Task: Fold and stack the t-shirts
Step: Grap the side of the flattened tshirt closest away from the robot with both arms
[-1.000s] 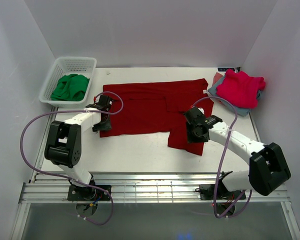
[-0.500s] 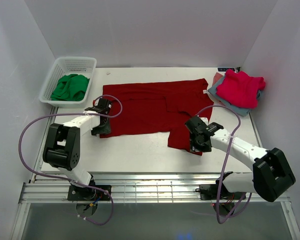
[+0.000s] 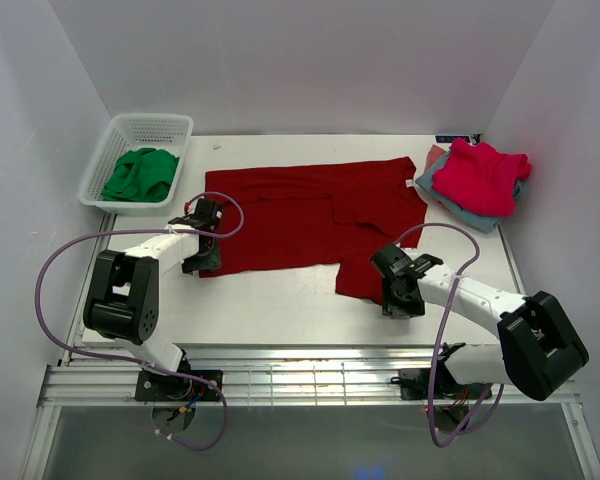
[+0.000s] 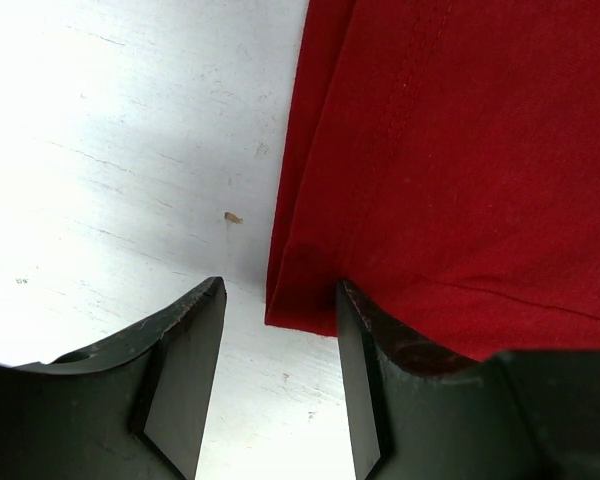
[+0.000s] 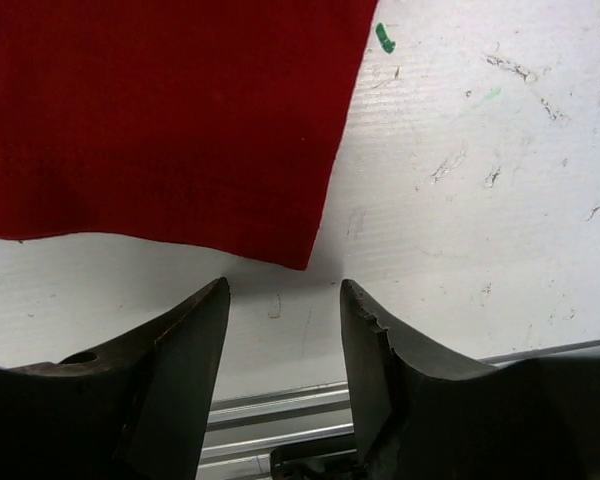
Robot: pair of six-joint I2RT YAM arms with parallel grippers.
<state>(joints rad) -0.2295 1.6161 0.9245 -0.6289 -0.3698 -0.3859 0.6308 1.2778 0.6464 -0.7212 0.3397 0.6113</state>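
My left gripper will next grab the dark red t-shirt by its near corner on the basket side. Then I will fold the t-shirt's near edge over.
A large dark red t-shirt [image 3: 300, 215] lies spread on the white table. Its near left corner shows in the left wrist view [image 4: 310, 300], its near right corner in the right wrist view [image 5: 300, 255]. My left gripper [image 3: 202, 262] is open and empty, low at the shirt's near left corner [image 4: 280, 300]. My right gripper [image 3: 400, 302] is open and empty, just in front of the near right corner [image 5: 284, 290]. A pink-red shirt [image 3: 485, 172] lies on folded grey-blue shirts [image 3: 480, 215] at the back right.
A white basket [image 3: 100, 175] at the back left holds green cloth [image 3: 140, 172]. The table's near edge with metal rails [image 3: 310, 375] runs just in front of my right gripper. White walls close in the left, back and right sides.
My right gripper has moved back toward the table's near edge, off the shirt to its near right corner. My left gripper has shifted slightly along the shirt's left edge.
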